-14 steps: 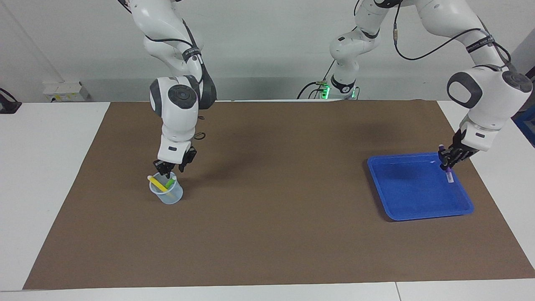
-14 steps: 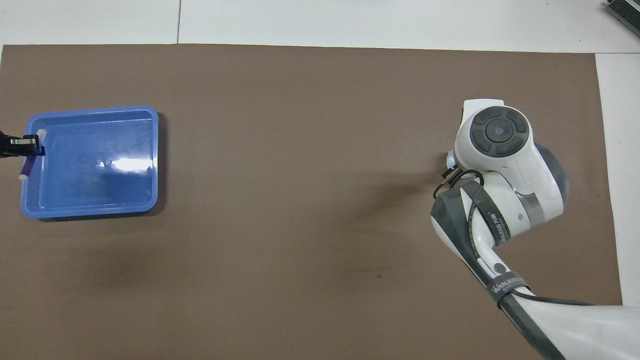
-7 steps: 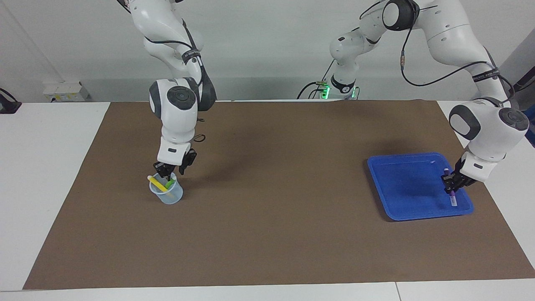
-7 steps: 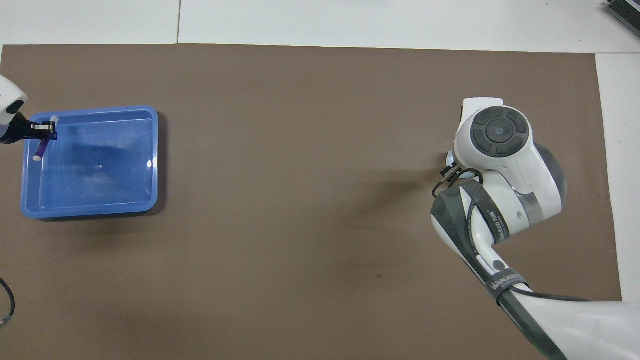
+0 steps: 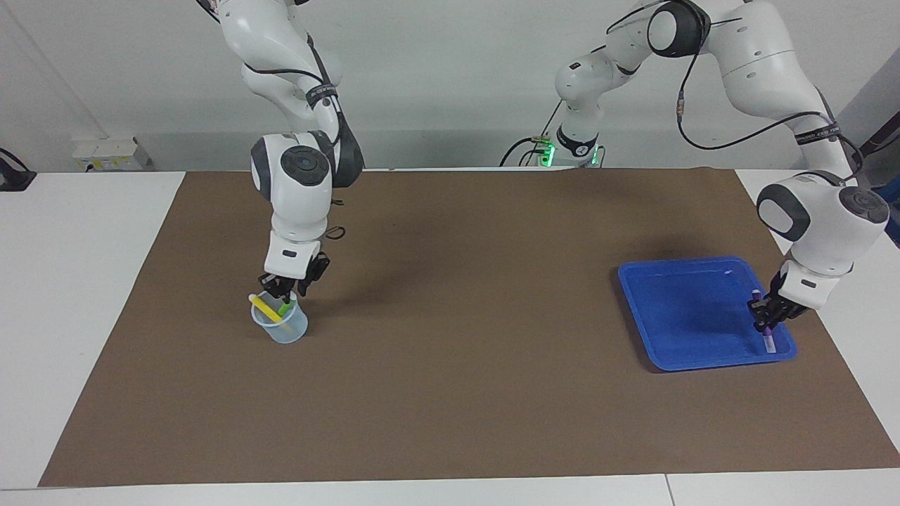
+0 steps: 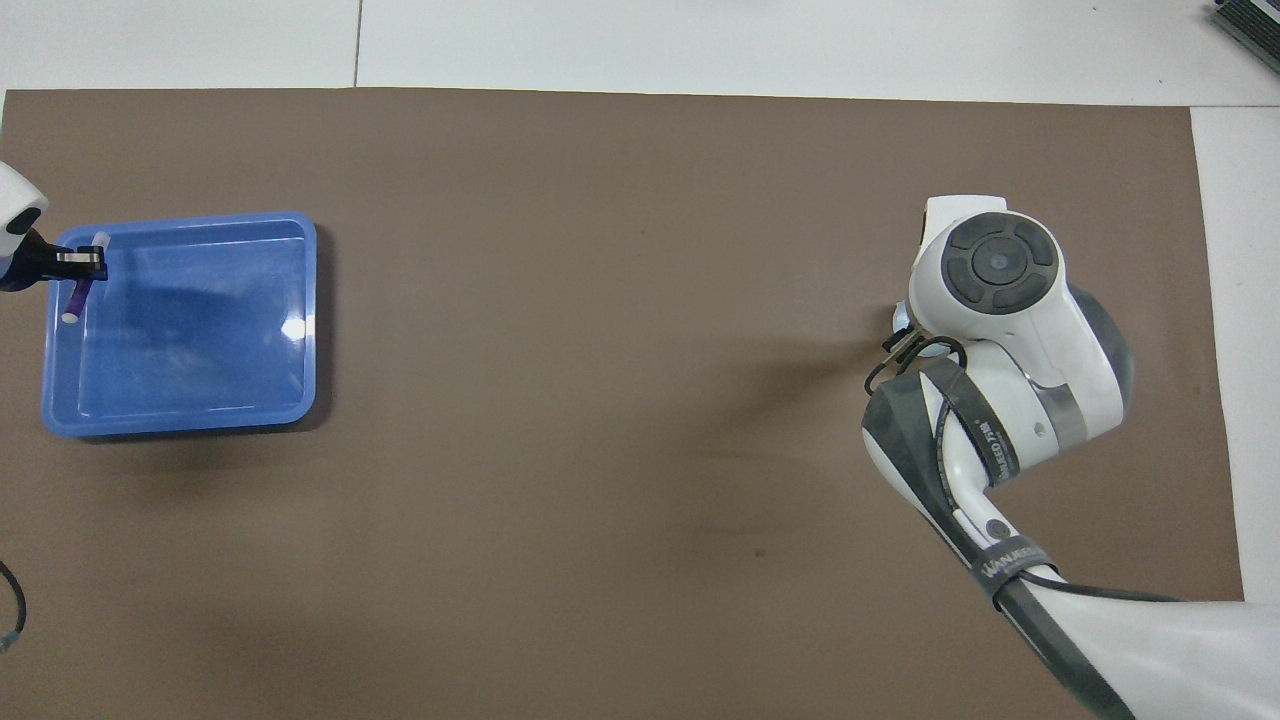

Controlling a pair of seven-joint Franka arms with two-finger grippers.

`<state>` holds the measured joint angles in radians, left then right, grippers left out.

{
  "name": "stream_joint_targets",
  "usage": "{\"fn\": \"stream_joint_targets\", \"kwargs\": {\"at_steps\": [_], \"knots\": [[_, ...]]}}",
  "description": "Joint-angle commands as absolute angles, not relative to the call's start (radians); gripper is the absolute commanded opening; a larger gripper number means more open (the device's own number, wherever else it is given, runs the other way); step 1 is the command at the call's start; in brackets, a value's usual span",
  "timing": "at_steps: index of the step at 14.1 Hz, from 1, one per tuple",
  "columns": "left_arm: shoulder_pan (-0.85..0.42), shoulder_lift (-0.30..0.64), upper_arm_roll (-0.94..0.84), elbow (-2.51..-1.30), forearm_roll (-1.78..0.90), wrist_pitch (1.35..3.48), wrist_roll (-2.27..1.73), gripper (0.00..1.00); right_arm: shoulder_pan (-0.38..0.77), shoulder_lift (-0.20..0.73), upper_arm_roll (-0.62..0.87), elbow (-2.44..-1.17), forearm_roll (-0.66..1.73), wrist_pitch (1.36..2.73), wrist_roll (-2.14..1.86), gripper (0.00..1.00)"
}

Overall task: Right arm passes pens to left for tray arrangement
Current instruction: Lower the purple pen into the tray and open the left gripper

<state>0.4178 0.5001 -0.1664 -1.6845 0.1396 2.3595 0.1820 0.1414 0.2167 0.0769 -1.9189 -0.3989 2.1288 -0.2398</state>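
Observation:
The translucent cup encloses the lower part of the green pen, so the robot's right gripper should next grip the green pen by its upper end.
The blue tray (image 5: 689, 309) lies at the left arm's end of the table, also in the overhead view (image 6: 190, 340). My left gripper (image 5: 763, 318) is shut on the purple pen (image 5: 768, 339), holding it tilted, nearly level, pale tip down. The tip is low in the tray's corner farthest from the robots. In the overhead view the gripper (image 6: 78, 262) and the pen (image 6: 76, 297) show at the tray's edge. My right gripper (image 5: 287, 289) is open just over the translucent cup (image 5: 281, 328). The cup holds the yellow pen (image 5: 266, 308) and the green pen (image 5: 285, 308). In the overhead view the right wrist (image 6: 995, 265) hides them.
A brown mat (image 5: 450, 393) covers most of the white table (image 5: 77, 295). A white socket box (image 5: 109, 153) stands against the wall past the right arm's end. A dark object (image 6: 1250, 25) lies at the table corner farthest from the robots.
My left gripper has carried the purple pen from over the tray's rim down into the tray's corner. My right gripper has sunk slightly toward the cup.

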Motion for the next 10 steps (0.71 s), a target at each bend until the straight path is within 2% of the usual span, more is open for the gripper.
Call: {"fn": "stream_joint_targets", "kwargs": {"at_steps": [1,7,8,9,10], "knots": [[0.431,0.491,-0.178,-1.736,0.150,2.405,0.195,0.00,0.124,0.224,0.083,-1.913,-0.420,2.154,-0.262,0.36],[0.442,0.483,-0.178,-1.775,0.149,2.413,0.195,0.00,0.124,0.232,0.083,-1.913,-0.420,2.167,-0.261,0.34],[0.445,0.480,-0.179,-1.782,0.149,2.418,0.195,0.01,0.124,0.232,0.083,-1.913,-0.420,2.168,-0.261,0.34],[0.442,0.480,-0.178,-1.786,0.149,2.421,0.195,0.12,0.124,0.233,0.083,-1.913,-0.420,2.168,-0.261,0.33],[0.442,0.479,-0.179,-1.790,0.149,2.421,0.195,0.12,0.124,0.236,0.083,-1.913,-0.420,2.168,-0.261,0.33]]}}
